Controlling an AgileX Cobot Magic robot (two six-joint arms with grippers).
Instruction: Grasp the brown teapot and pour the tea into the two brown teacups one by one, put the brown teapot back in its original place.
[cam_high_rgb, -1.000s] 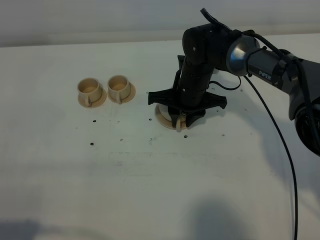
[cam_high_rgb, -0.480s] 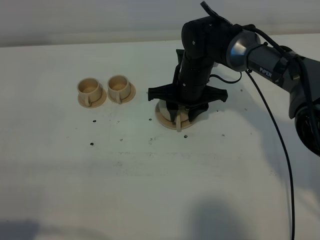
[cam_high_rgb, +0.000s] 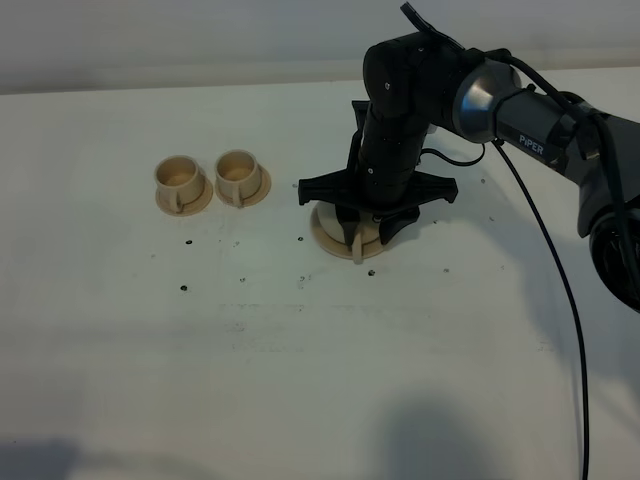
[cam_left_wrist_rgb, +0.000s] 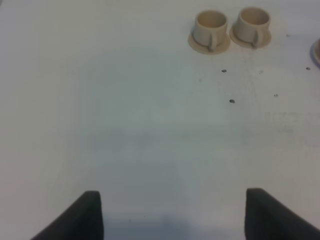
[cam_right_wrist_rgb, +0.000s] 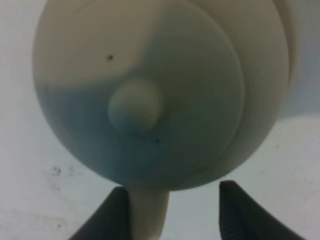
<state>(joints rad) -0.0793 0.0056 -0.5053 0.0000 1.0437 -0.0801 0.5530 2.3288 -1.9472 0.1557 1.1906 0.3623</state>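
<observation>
The teapot handle is between my fingers in the right wrist view, so my right gripper should close on it.
The brown teapot (cam_right_wrist_rgb: 145, 90) fills the right wrist view, lid knob up, its loop handle (cam_right_wrist_rgb: 147, 212) pointing down between my gripper fingers. In the exterior view the teapot (cam_high_rgb: 345, 228) sits on its wide saucer (cam_high_rgb: 322, 235), mostly hidden under my right gripper (cam_high_rgb: 366, 238). My right gripper (cam_right_wrist_rgb: 175, 215) is open, its fingers either side of the handle, which lies close to one finger. The two brown teacups (cam_high_rgb: 180, 178) (cam_high_rgb: 238, 172) stand on their small saucers to the left, and also show in the left wrist view (cam_left_wrist_rgb: 211, 25) (cam_left_wrist_rgb: 254, 21). My left gripper (cam_left_wrist_rgb: 175, 215) is open and empty over bare table.
The right arm (cam_high_rgb: 520, 120) and its black cable (cam_high_rgb: 560, 290) reach in from the right over the white table (cam_high_rgb: 300, 380). Small dark specks dot the tabletop in front of the cups and teapot.
My right gripper has shifted slightly toward the far side over the teapot, then held still. The cups and teapot have not moved.
</observation>
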